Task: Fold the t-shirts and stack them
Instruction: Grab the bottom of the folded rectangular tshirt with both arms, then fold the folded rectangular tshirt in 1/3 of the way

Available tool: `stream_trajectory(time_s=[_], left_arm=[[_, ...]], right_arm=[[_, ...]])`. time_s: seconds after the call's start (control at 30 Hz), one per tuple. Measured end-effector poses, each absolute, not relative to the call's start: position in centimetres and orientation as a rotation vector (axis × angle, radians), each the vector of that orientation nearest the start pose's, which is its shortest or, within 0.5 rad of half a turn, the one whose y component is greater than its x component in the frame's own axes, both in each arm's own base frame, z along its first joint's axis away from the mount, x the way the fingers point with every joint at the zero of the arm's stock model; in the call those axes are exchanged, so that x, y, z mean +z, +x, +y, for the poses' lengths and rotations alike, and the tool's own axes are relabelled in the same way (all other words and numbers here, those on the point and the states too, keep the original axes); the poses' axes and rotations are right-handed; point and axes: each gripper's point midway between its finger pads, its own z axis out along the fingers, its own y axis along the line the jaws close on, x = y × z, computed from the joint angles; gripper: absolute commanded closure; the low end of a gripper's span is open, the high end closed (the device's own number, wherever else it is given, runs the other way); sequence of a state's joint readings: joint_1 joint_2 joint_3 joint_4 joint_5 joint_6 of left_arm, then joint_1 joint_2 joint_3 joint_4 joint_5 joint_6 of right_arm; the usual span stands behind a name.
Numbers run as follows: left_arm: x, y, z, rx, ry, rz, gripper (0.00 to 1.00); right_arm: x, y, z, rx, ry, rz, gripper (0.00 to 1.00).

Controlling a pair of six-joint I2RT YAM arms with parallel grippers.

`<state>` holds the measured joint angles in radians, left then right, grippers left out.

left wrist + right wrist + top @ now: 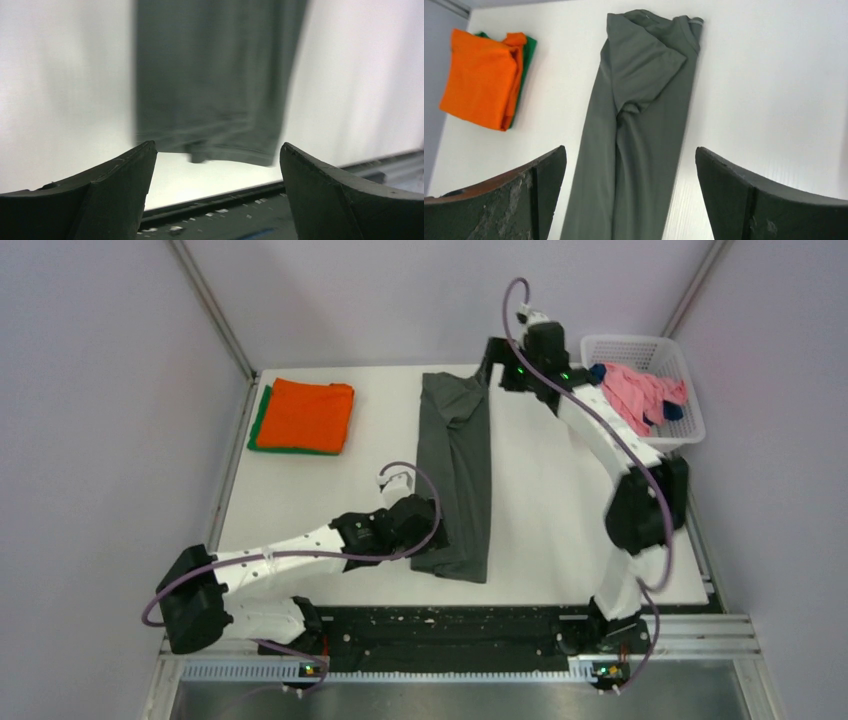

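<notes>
Next, my left gripper grabs the dark olive-grey t-shirt (456, 475) at the hem corner of its near end (419, 566) to fold the t-shirt crosswise.
A dark olive-grey t-shirt (456, 475) lies folded lengthwise into a long narrow strip down the middle of the table. My left gripper (432, 527) is open and empty at the left side of the strip's near end. In the left wrist view (215, 150) the hem (215, 145) is blurred just beyond the open fingertips. My right gripper (492, 365) is open and empty above the far right corner, near the collar. In the right wrist view (630, 155) the strip (639, 115) runs between the jaws. A folded orange t-shirt (304, 413) sits on a green one (258, 420).
A white lattice basket (690, 430) at the back right holds a pink t-shirt (640, 392) and a navy one (673, 411). The orange and green stack also shows in the right wrist view (481, 77). A black rail (440, 625) runs along the table's near edge.
</notes>
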<state>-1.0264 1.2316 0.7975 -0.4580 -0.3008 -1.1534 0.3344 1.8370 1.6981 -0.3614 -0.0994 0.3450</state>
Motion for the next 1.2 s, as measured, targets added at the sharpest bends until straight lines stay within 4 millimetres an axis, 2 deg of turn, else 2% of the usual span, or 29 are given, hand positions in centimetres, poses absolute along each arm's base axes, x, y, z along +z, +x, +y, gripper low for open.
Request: stream_trajectory(time_s=[0.03, 0.07, 0.1, 0.13, 0.23, 0.33, 0.4, 0.43, 0.53, 0.63, 0.7, 0.77, 0.83, 0.93, 1.0, 1.07, 1.17, 1.2], left_arm=[[9.4, 18.2, -25.8, -0.573, -0.317, 2.507, 0.09], [8.1, 18.1, -24.4, -0.532, -0.341, 2.532, 0.1], [7.1, 18.0, -23.4, -0.499, -0.357, 2.55, 0.12], [6.1, 17.6, -22.6, -0.471, -0.369, 2.573, 0.14], [4.4, 16.5, -21.6, -0.449, -0.369, 2.63, 0.25], [4.1, 16.3, -22.2, -0.49, -0.359, 2.647, 0.36], [3.8, 16.4, -22.9, -0.522, -0.35, 2.655, 0.44], [3.5, 16.4, -23.2, -0.529, -0.349, 2.663, 0.47], [2.7, 16.4, -23.5, -0.524, -0.347, 2.681, 0.53], [2.5, 16.9, -23.9, -0.537, -0.363, 2.674, 0.6], [2.4, 17.2, -24.0, -0.543, -0.383, 2.668, 0.66], [2.3, 17.3, -24.0, -0.544, -0.396, 2.664, 0.8], [2.1, 17.3, -23.8, -0.532, -0.405, 2.664, 1.0], [2.0, 17.4, -23.8, -0.534, -0.415, 2.663, 1.0], [1.9, 17.4, -24.0, -0.542, -0.412, 2.664, 1.0], [1.9, 17.4, -24.2, -0.554, -0.41, 2.67, 1.0], [1.9, 17.3, -24.8, -0.587, -0.409, 2.679, 1.0], [1.9, 17.2, -24.9, -0.598, -0.411, 2.684, 1.0]], right_arm=[[24.8, 46.7, 19.2, 0.504, -0.014, 2.101, 0.03], [25.1, 44.4, 18.2, 0.5, 0.013, 2.092, 0.03], [25.1, 42.0, 17.3, 0.506, 0.04, 2.081, 0.04], [24.3, 39.7, 16.7, 0.515, 0.063, 2.088, 0.05], [19.6, 34.2, 16.4, 0.562, 0.109, 2.168, 0.1], [12.3, 28.6, 17.5, 0.607, 0.11, 2.36, 0.16], [8.5, 24.4, 18.4, 0.637, 0.073, 2.492, 0.21], [7.3, 22.4, 18.8, 0.66, 0.05, 2.544, 0.23], [6.0, 18.7, 19.9, 0.732, -0.001, 2.595, 0.3], [5.8, 16.3, 21.3, 0.836, -0.034, 2.576, 0.36], [5.0, 15.1, 21.7, 0.876, -0.031, 2.59, 0.39], [4.0, 14.1, 21.7, 0.888, -0.012, 2.622, 0.4], [3.3, 13.5, 21.6, 0.89, 0.006, 2.644, 0.42], [3.1, 13.3, 22.0, 0.917, 0.011, 2.646, 0.47], [3.2, 13.4, 22.7, 0.949, 0.015, 2.637, 0.55], [3.2, 13.3, 23.6, 0.98, -0.002, 2.631, 0.7], [2.6, 12.5, 24.4, 0.993, -0.03, 2.659, 1.0], [2.4, 12.3, 24.4, 0.988, -0.029, 2.671, 1.0]])
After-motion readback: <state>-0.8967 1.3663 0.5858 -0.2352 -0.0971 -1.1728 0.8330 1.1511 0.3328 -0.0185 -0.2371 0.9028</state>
